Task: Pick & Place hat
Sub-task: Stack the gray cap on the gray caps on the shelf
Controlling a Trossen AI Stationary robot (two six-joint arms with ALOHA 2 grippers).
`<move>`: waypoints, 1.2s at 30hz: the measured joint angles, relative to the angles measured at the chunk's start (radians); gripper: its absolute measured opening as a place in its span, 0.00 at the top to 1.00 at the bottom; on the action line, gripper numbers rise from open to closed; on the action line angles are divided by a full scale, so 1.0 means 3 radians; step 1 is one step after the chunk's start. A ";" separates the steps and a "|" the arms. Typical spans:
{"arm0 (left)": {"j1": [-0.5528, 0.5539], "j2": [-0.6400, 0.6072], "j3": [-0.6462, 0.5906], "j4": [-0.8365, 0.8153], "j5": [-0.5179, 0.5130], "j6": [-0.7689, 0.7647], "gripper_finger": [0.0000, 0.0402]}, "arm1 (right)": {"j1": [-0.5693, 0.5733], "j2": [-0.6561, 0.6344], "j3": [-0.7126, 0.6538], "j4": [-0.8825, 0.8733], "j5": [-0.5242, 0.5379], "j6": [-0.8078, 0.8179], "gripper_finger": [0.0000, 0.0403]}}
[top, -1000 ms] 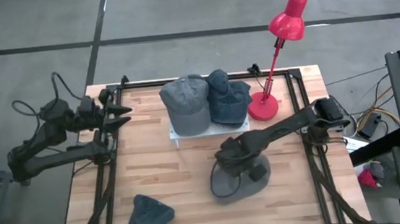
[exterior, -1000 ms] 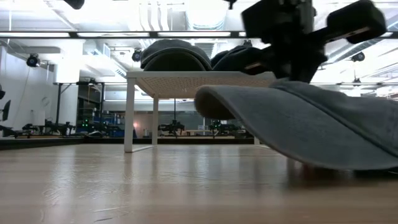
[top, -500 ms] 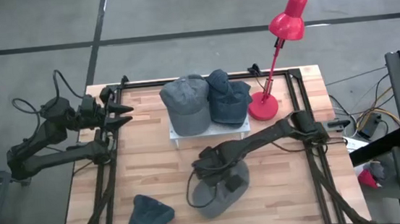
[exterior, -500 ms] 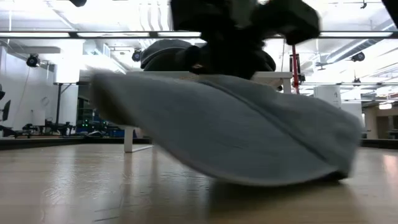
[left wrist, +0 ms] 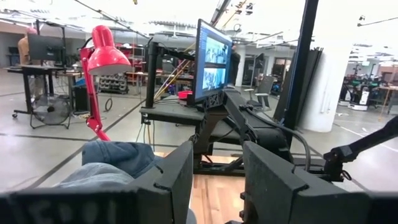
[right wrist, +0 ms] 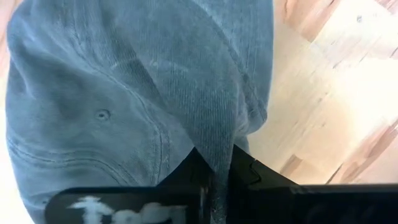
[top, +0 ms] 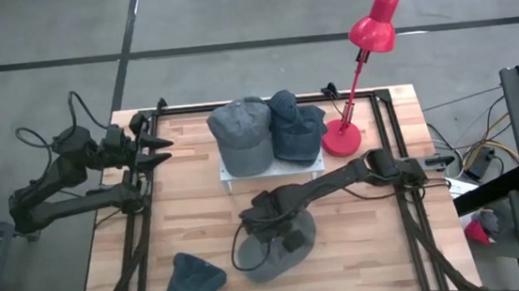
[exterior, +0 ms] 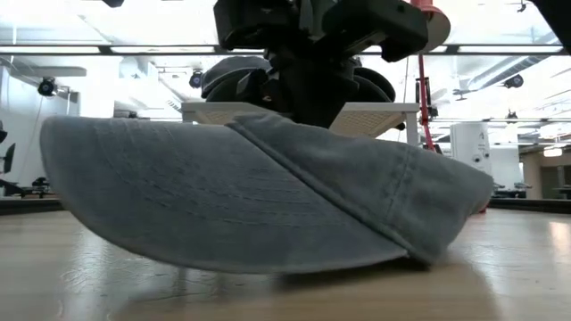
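My fingers are above the grey hat's top, which rests on the wooden table. I will open my right gripper, and the hat would settle flat.
A grey hat sits near the middle of the wooden table. In the low view the hat fills the picture. My right gripper stands over its crown, pointing down and shut on its cloth. My left gripper waits open above the table's far left corner, nothing between its fingers. My right gripper pinches a raised fold of the crown's cloth between its two fingers, coming from above and pointing down. The hat hangs tilted below the fingers. Its brim end is raised, and its other end is down at the table.
Two more hats lie on a white rack at the far middle. A dark blue hat lies at the near left edge. A red desk lamp stands at the far right.
My right gripper, still shut, has gone toward the table's left edge and a little toward the near edge. The grey hat has come along with it across the table and stays tilted.
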 joint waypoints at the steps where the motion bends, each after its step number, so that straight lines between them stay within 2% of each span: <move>1: 0.0000 0.0000 0.0000 0.0000 0.0007 0.0018 0.64 | 0.0000 0.0000 0.0000 -0.0001 0.0000 0.0040 0.98; 8: 0.0000 0.0008 0.0000 0.0000 0.0071 0.0043 0.64 | -0.0018 -0.0002 0.0075 -0.0089 0.0002 0.0260 0.96; 18: 0.0001 0.0058 0.0000 -0.0075 0.0114 0.0054 0.64 | -0.0019 -0.0011 0.0216 -0.0315 0.0010 0.0311 0.78; 26: 0.0001 0.0079 0.0000 -0.0127 0.0112 0.0085 0.64 | -0.0019 -0.0023 0.0253 -0.0386 0.0087 0.0297 0.70; 36: -0.0001 0.0098 0.0014 -0.0155 0.0109 0.0106 0.64 | -0.0018 -0.0131 0.0252 -0.0678 0.0097 0.0712 0.69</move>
